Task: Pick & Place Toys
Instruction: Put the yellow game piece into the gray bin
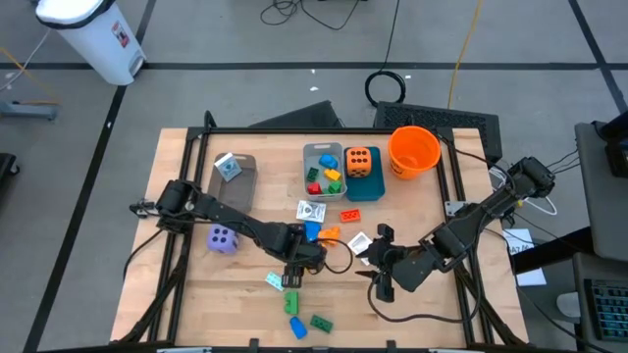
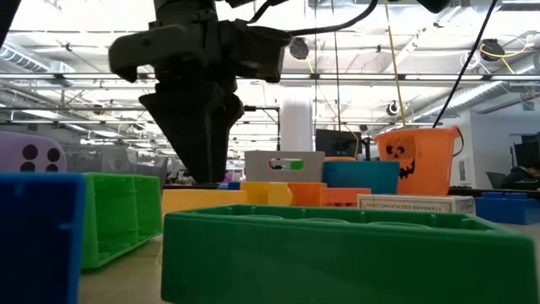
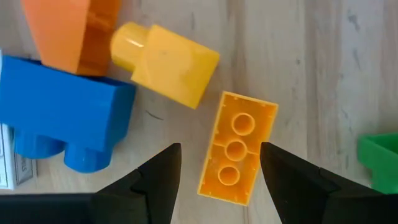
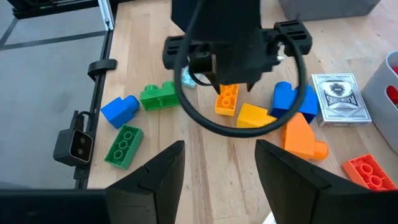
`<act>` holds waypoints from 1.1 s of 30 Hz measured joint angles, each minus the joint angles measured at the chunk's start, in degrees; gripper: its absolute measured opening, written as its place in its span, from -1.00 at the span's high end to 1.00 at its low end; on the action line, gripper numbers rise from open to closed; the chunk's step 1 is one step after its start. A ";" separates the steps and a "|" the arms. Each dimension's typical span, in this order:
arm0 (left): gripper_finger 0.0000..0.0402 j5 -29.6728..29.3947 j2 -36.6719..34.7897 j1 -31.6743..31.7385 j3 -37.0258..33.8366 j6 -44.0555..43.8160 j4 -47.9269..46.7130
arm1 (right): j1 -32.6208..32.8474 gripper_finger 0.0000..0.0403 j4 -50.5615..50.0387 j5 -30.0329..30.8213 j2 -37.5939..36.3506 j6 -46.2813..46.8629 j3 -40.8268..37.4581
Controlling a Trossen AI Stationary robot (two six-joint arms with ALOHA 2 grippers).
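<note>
My left gripper grabs the orange-yellow brick by its long sides next, to put the brick into the grey bin (image 1: 324, 174).
An orange-yellow brick (image 3: 237, 148) lies on the table with its hollow side up; it also shows in the right wrist view (image 4: 227, 99). My left gripper (image 3: 219, 177) points down over it, open, one finger on each side of the brick and apart from it; in the high view my left gripper (image 1: 291, 267) is at the table's middle. Beside the brick lie a yellow brick (image 3: 168, 62), a blue brick (image 3: 62, 121) and an orange brick (image 3: 68, 31). My right gripper (image 4: 217, 174) is open and empty to the right of them (image 1: 378, 267).
Green bricks (image 4: 158, 96) (image 4: 124, 146) and a blue one (image 4: 118, 109) lie near the front edge. A white packet (image 4: 339, 96) and a red brick (image 4: 370, 171) lie farther back. A grey bin (image 1: 312, 157), a teal bin (image 1: 365, 186) with an orange die (image 1: 360, 162), an orange bucket (image 1: 412, 150) and a purple die (image 1: 223, 239) stand around.
</note>
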 joint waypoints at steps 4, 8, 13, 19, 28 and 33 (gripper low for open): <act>-0.13 1.27 0.00 0.00 0.00 2.07 0.04 | -0.43 0.07 -0.48 0.07 0.00 0.00 0.00; -0.13 1.29 0.00 0.00 0.00 3.76 0.20 | -1.51 0.07 -0.63 0.07 0.02 0.00 0.00; -0.13 1.32 0.03 0.00 -0.16 5.66 0.84 | -2.88 0.07 -0.65 -0.07 0.02 -0.18 0.01; -0.13 1.39 1.67 0.00 -0.28 5.82 2.45 | -3.69 0.07 -0.86 -0.30 0.02 -0.69 0.00; -0.13 1.84 3.43 0.17 -0.33 5.75 2.93 | -4.22 0.07 -1.26 -0.32 0.02 -1.90 0.00; -0.13 3.12 4.05 0.22 -0.33 5.59 3.05 | -5.24 0.07 -1.31 -0.36 0.02 -1.90 0.00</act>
